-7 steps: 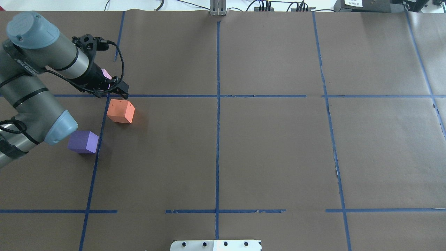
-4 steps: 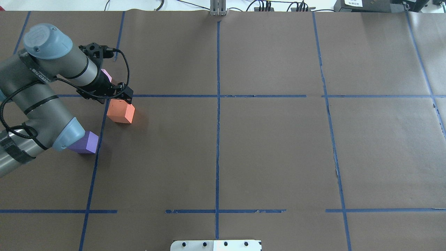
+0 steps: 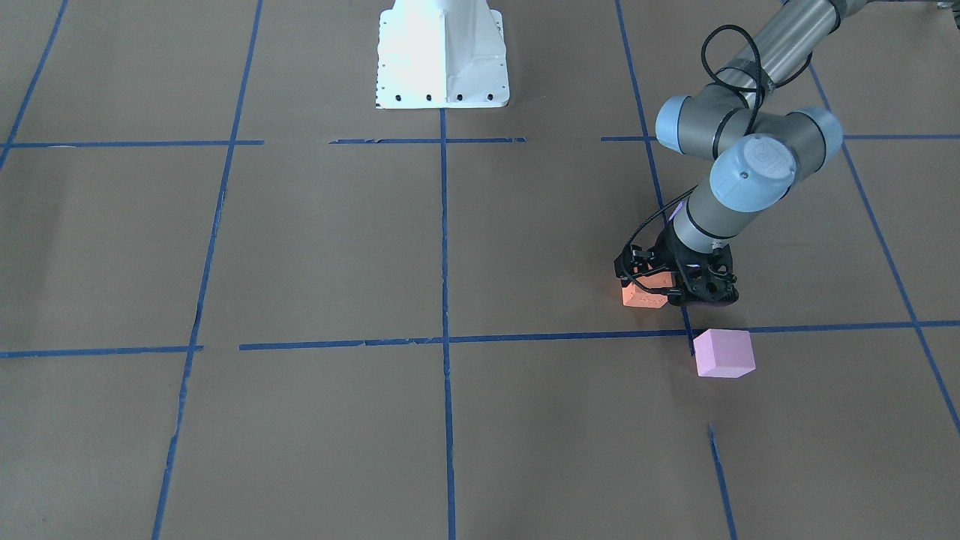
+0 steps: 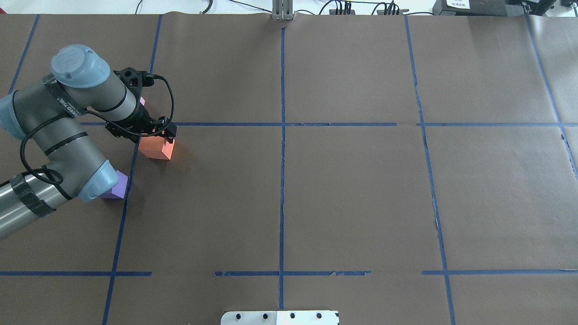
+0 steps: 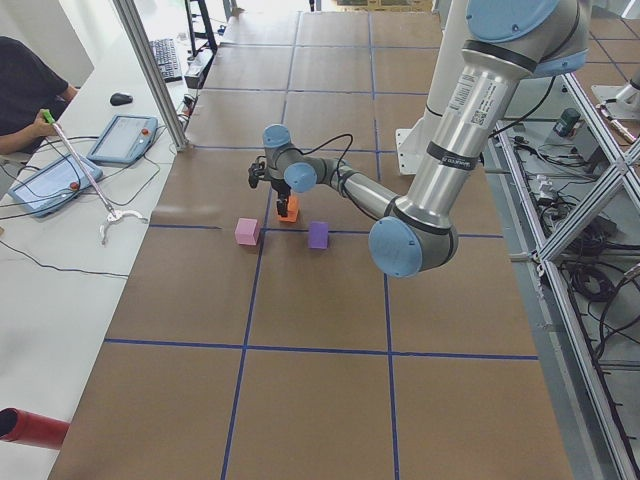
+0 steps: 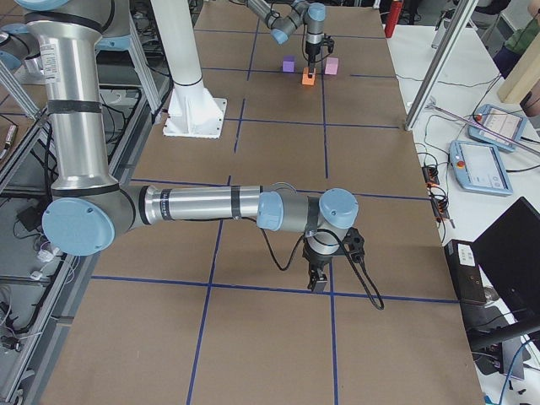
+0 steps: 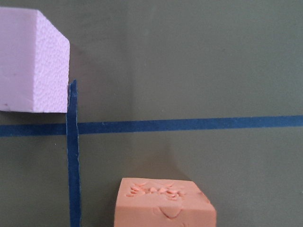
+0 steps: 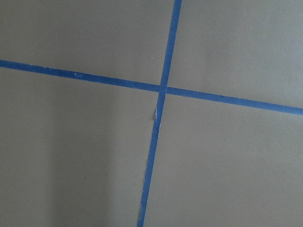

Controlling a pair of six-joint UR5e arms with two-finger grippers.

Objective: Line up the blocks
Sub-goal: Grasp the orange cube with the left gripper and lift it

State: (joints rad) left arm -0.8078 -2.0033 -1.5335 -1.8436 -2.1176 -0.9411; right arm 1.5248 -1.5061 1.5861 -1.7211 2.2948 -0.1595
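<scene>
The orange block should line up with the pink-lilac block (image 3: 724,352) (image 7: 33,60), so I should grip the orange block's opposite sides with my left gripper next.
The orange block (image 4: 159,150) lies just in front of the blue tape cross on the table's left side; it also shows in the front view (image 3: 643,298) and at the bottom of the left wrist view (image 7: 163,205). My left gripper (image 4: 156,133) hangs open right over it, fingers at its top edges. The pink-lilac block (image 3: 724,352) lies beyond it, largely hidden overhead, and shows in the left wrist view (image 7: 28,66). The violet-blue block (image 4: 117,187) lies nearer me, partly under my left elbow. My right gripper (image 6: 318,283) hovers low over a tape cross far off; I cannot tell its state.
Brown paper with a blue tape grid (image 4: 282,124) covers the table. The white robot base (image 3: 442,52) stands at the middle of my edge. An operator with tablets (image 5: 120,135) sits beyond the far edge.
My left arm has come down, with only a little sideways movement. Its gripper is now close over the orange block. The blocks have not moved.
</scene>
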